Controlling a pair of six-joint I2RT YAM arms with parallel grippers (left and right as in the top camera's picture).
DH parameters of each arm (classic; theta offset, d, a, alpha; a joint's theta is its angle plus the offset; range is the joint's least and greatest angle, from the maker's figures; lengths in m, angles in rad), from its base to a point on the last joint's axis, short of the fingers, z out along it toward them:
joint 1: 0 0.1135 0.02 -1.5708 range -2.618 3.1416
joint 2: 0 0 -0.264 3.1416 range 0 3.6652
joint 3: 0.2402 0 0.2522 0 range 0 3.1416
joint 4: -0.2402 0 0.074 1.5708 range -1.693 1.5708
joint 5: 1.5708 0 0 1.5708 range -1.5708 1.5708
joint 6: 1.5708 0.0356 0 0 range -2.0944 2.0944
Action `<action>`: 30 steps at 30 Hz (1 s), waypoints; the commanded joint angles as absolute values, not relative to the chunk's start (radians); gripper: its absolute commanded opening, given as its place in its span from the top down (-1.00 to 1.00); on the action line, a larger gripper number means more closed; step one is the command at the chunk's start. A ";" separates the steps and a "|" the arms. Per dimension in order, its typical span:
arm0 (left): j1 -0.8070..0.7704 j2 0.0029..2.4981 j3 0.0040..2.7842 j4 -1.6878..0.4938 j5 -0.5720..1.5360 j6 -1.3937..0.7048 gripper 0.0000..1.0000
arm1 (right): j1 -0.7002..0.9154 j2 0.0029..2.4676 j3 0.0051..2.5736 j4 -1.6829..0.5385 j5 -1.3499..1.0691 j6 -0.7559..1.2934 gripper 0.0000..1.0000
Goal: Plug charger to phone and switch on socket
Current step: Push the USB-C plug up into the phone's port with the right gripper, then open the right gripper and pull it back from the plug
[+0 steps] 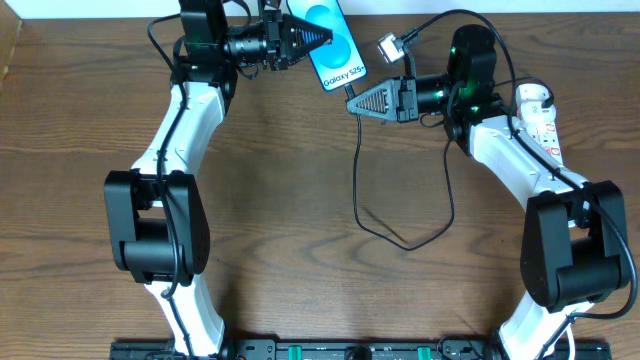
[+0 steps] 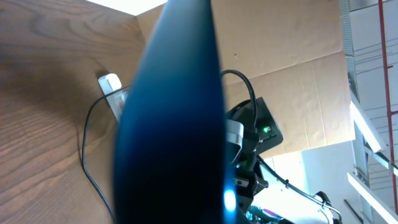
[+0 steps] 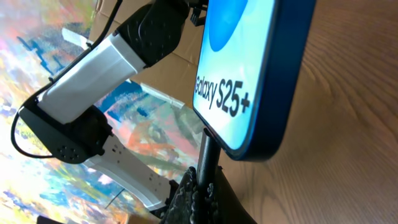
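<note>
I should let go of the plug with my right gripper, because the black plug's body (image 1: 349,91) is straight and flush against the phone's bottom edge (image 1: 345,84).
My left gripper (image 1: 312,40) is shut on the phone (image 1: 336,45) and holds it tilted at the back of the table, blue screen up. In the left wrist view the phone's dark body (image 2: 174,124) fills the middle and hides my fingers. My right gripper (image 1: 354,103) is shut on the charger's black plug (image 3: 205,158). The plug tip touches the phone's bottom edge (image 3: 249,62) below the "Galaxy S25+" text. The black cable (image 1: 358,180) hangs from the gripper and loops over the table. The white socket (image 1: 540,115) lies at the far right.
The wooden table (image 1: 280,200) runs to a light back edge. The socket (image 2: 112,84) and the cable (image 2: 87,155) also show in the left wrist view. A cardboard wall (image 2: 292,56) stands behind. A small white camera (image 1: 388,46) sticks up on my right arm.
</note>
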State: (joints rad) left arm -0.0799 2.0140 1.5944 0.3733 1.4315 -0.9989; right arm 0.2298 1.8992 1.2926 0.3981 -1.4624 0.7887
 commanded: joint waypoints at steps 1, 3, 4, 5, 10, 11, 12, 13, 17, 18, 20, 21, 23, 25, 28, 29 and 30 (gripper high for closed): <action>-0.098 1.991 1.605 0.377 1.485 -0.985 0.85 | 0.218 1.893 1.307 0.427 -1.390 0.815 0.98; -0.098 1.991 1.605 0.377 1.485 -0.985 0.85 | 0.218 1.893 1.307 0.427 -1.390 0.815 0.98; -0.098 1.991 1.605 0.377 1.485 -0.985 0.85 | 0.218 1.893 1.307 0.427 -1.390 0.815 0.98; -0.098 1.991 1.605 0.377 1.485 -0.985 0.85 | 0.218 1.893 1.307 0.427 -1.390 0.815 0.98; -0.097 1.991 1.605 0.377 1.484 -0.985 0.86 | 0.219 1.893 1.307 0.426 -1.398 0.815 0.98; -0.097 1.991 1.605 0.377 1.484 -0.985 0.85 | 0.219 1.893 1.307 0.426 -1.403 0.815 0.98; -0.097 1.991 1.605 0.377 1.484 -0.985 0.86 | 0.219 1.893 1.307 0.426 -1.410 0.815 0.96; -0.097 1.991 1.605 0.377 1.484 -0.985 0.86 | 0.218 1.893 1.307 0.426 -1.420 0.815 0.90; -0.091 1.991 1.605 0.377 1.484 -0.985 0.85 | 0.218 1.893 1.307 0.425 -1.459 0.815 0.70; -0.088 1.991 1.605 0.376 1.484 -0.985 0.85 | 0.217 1.893 1.307 0.425 -1.467 0.815 0.65; -0.079 1.991 1.605 0.376 1.484 -0.985 0.85 | 0.216 1.893 1.307 0.425 -1.478 0.815 0.58; -0.073 1.991 1.605 0.376 1.484 -0.986 0.85 | 0.216 1.893 1.307 0.425 -1.483 0.815 0.53; -0.064 1.991 1.605 0.376 1.484 -0.985 0.85 | 0.215 1.893 1.307 0.426 -1.489 0.815 0.46; -0.052 1.991 1.605 0.376 1.484 -0.985 0.85 | 0.212 1.893 1.307 0.425 -1.489 0.815 0.39; -0.038 1.992 1.605 0.376 1.484 -0.985 0.85 | 0.197 1.893 1.307 0.422 -1.484 0.815 0.24; -0.035 1.992 1.605 0.376 1.484 -0.980 0.85 | 0.189 1.893 1.307 0.422 -1.481 0.815 0.18; -0.032 1.992 1.605 0.376 1.484 -0.973 0.86 | 0.180 1.893 1.307 0.418 -1.476 0.815 0.15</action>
